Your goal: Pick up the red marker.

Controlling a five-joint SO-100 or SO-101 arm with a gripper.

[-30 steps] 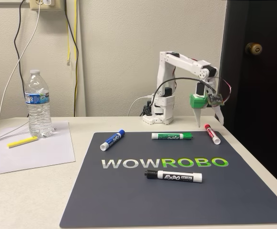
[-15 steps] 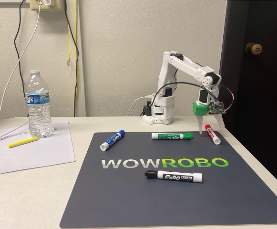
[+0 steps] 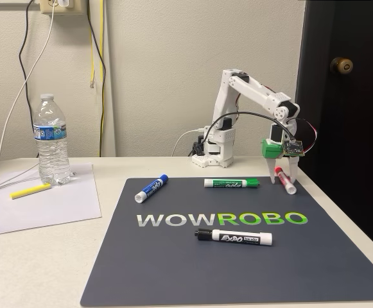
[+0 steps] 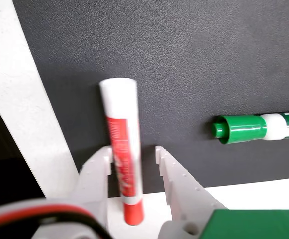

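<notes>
My gripper is about to grab the red marker by its labeled body (image 3: 285, 180) to pick it up.
The red marker (image 3: 287, 181) lies at the back right corner of the dark mat (image 3: 173, 269), red cap toward the arm's base. In the wrist view the red marker (image 4: 123, 159) runs up the frame with its white end farthest from me. My gripper (image 3: 284, 174) is down at the mat and open. Its white fingers (image 4: 170, 174) stand on either side of the marker's barrel, and my gripper (image 4: 133, 154) straddles it near the cap end. A narrow gap shows on the right side of the barrel.
A green marker (image 3: 232, 183) lies just left of the red one, its cap (image 4: 239, 128) close to my right finger. On the mat are also a blue marker (image 3: 151, 188) and a black marker (image 3: 234, 237). A water bottle (image 3: 51, 140) and yellow highlighter (image 3: 30, 190) sit far left.
The arm has reached forward and lowered. The gripper has come down from above the mat's back right corner until its fingers straddle the red marker.
</notes>
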